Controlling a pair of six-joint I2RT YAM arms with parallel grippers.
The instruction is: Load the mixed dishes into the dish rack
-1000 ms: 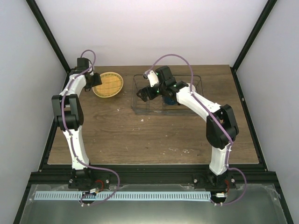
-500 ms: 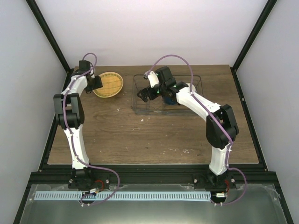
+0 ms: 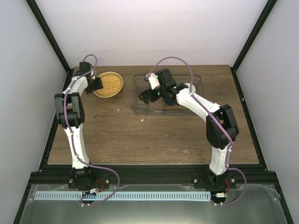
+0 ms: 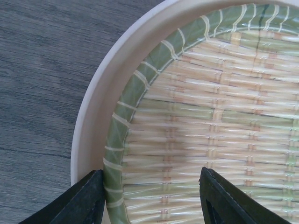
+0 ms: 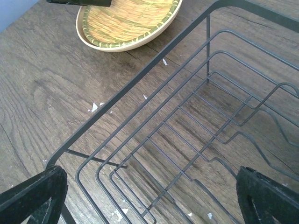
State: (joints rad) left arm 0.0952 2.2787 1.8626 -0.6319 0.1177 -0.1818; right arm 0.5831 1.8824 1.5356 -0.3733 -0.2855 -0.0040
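My left gripper grabs the woven plate's green band (image 3: 97,88) on the side away from the dish rack (image 3: 140,108) next, so the plate's opposite edge stays free to slot in.
The round yellow-orange plate (image 3: 109,84) with a grid-patterned face lies flat at the back left of the table. In the left wrist view its woven face (image 4: 210,116) has a green band and lies in a separate cream plate. My left gripper (image 3: 96,84) (image 4: 152,200) is open at the plate's left rim, one finger outside the rim and one over the face. The wire dish rack (image 3: 140,108) (image 5: 187,116) stands at back centre. My right gripper (image 3: 144,96) (image 5: 152,198) is open and empty above the rack's left end. The dark blue mug (image 3: 169,100) sits in the rack, mostly hidden by the right arm. A small pale cup (image 3: 189,87) shows at the rack's right. The plate shows yellow-green at the top of the right wrist view.
The plate (image 5: 126,21) lies just left of the rack's corner, with a left finger (image 5: 79,2) at its edge. White crumbs (image 5: 95,107) dot the wood. Black frame posts (image 3: 51,42) and white walls close in the back and sides.
My left gripper has come down a little at the plate's left rim. My right gripper has moved slightly over the rack's left end. The plate has not moved.
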